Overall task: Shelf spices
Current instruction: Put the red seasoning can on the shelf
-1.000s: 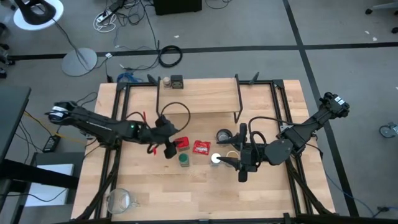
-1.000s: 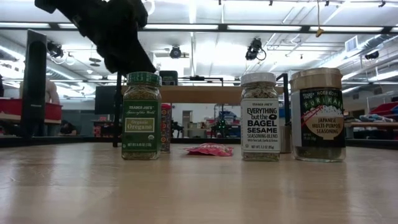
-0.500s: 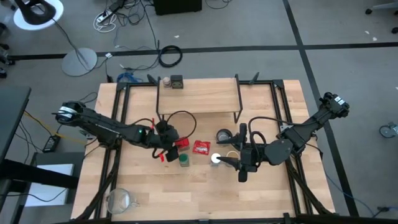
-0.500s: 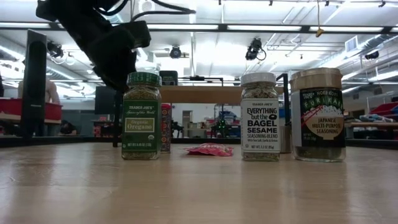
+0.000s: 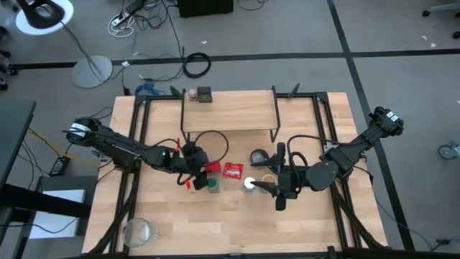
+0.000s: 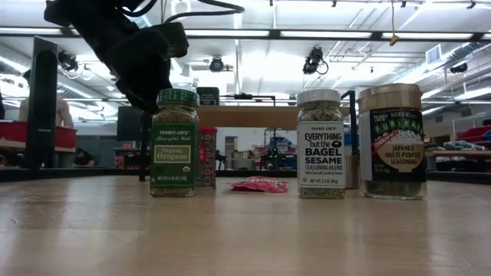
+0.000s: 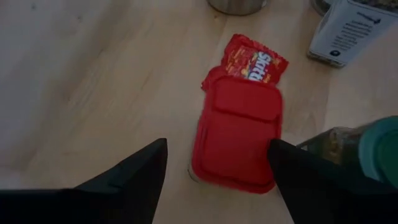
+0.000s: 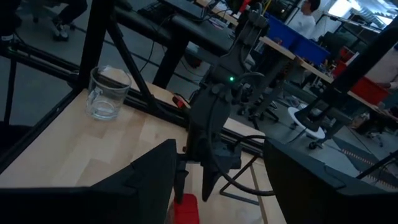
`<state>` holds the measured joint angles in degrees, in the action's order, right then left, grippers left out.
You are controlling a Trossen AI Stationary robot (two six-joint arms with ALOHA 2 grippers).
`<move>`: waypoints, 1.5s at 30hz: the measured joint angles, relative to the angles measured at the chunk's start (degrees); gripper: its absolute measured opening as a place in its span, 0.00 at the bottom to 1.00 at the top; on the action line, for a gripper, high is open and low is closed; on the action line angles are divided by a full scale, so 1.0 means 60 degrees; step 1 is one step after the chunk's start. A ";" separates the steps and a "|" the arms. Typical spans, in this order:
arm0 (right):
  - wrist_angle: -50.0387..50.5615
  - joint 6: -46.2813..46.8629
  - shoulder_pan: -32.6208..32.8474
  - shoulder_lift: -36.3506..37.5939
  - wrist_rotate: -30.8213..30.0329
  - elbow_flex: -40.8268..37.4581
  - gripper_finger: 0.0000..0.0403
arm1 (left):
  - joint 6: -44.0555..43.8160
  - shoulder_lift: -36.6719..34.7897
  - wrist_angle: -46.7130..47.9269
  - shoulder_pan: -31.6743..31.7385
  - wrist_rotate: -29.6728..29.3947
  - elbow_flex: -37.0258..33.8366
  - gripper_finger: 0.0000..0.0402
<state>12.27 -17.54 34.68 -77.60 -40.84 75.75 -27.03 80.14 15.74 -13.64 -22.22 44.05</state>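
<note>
My left gripper grabs the red tin by its lidded top [image 5: 213,167] next, to put the tin on the shelf [image 5: 228,119].
The red tin [image 7: 239,134] stands on the table, and the open fingers of my left gripper [image 7: 217,149] are on either side of it from above without touching; the same tin [image 5: 210,165] and left gripper [image 5: 195,170] show in the high view. The green jar [image 5: 213,185] stands just near of the tin. The white-capped jar [image 6: 321,142] and tan-lidded jar [image 6: 391,142] stand by my open right gripper [image 5: 277,191]. The shelf [image 5: 228,119] stands toward the far edge. The dark square tin [image 5: 205,94] rests on top of it, at the far left.
A flat red packet [image 5: 232,170] lies right of the red tin, and a metal cup [image 5: 258,157] stands beyond it. A glass mug [image 5: 138,230] sits at the near left corner. Another small jar [image 5: 192,93] stands beside the dark tin.
My left arm has reached farther toward the table's right, and its wrist has turned and come down a little beside the green jar, over the red tin. The red tin has shifted a little to the right; the other containers have stayed where they were.
</note>
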 joint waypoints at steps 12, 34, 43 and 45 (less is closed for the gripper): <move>0.0069 -0.0018 -0.0003 -0.0003 0.0000 0.0000 0.60 | 0.0719 0.0069 0.1077 -0.0042 -0.0072 0.0620 0.71; 0.0044 -0.0022 -0.0001 0.0000 0.0004 0.0000 0.60 | 0.4191 0.0604 0.0608 0.0266 0.0871 0.0624 0.71; 0.0040 -0.0022 -0.0004 -0.0003 0.0004 0.0000 0.60 | 0.4188 0.1107 0.0023 0.0409 0.1002 0.0624 0.68; 0.0044 -0.0022 -0.0003 0.0000 0.0004 0.0000 0.60 | 0.3978 0.1100 -0.0165 0.0468 0.1013 0.0624 0.63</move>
<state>12.53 -17.67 34.66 -77.60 -40.82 75.75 -3.16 86.74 14.75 -10.83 -16.14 47.79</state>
